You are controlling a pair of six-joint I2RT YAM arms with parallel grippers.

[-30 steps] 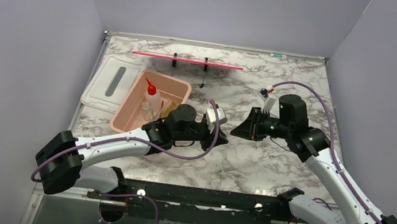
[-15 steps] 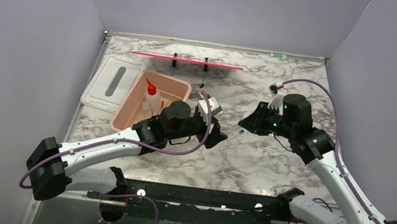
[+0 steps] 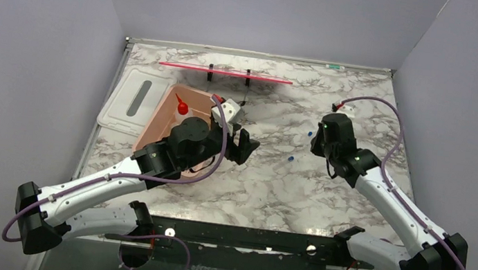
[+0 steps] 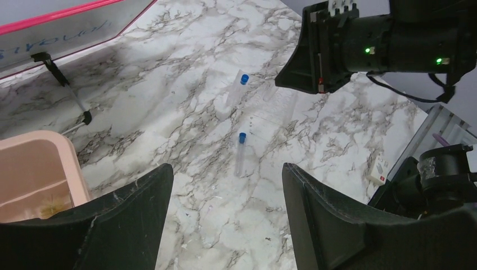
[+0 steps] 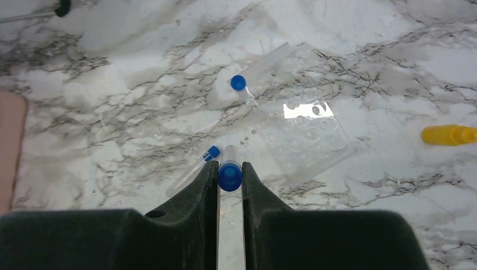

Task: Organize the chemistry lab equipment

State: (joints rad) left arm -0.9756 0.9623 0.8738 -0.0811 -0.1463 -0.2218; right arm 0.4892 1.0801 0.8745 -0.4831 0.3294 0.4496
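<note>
The blue-capped tube would fall onto marble if released now, short of the clear rack [image 5: 306, 138]; my right gripper should lower it about 9 cm and move it about 4 cm outward, toward the rack, before opening.
My right gripper [image 5: 229, 169] is shut on a blue-capped tube [image 5: 229, 175], held well above the marble with its cap toward the camera. A second blue-capped tube [image 5: 194, 167] lies on the table just left of the fingertips. A third tube [image 5: 247, 79] lies farther out beside a clear rack [image 5: 306, 138]. My left gripper [image 4: 226, 171] is open and empty. The nearer loose tube [image 4: 241, 153] lies beyond it. In the top view the left gripper [image 3: 243, 146] is beside the pink tub [image 3: 150, 130], which holds the red-nozzled squeeze bottle [image 3: 182, 107]. The right gripper [image 3: 319, 140] is at centre right.
A white lid [image 3: 131, 96] lies left of the tub. A pink-edged board [image 3: 227, 73] stands on black feet at the back. A thin black-tipped rod [image 4: 73, 95] lies near it. A yellow cap-like item [image 5: 450, 135] sits to the right of the rack.
The left gripper has opened and drawn back left toward the tub. The right gripper, still shut on its tube, has swung back and to the right. The two grippers are now apart.
</note>
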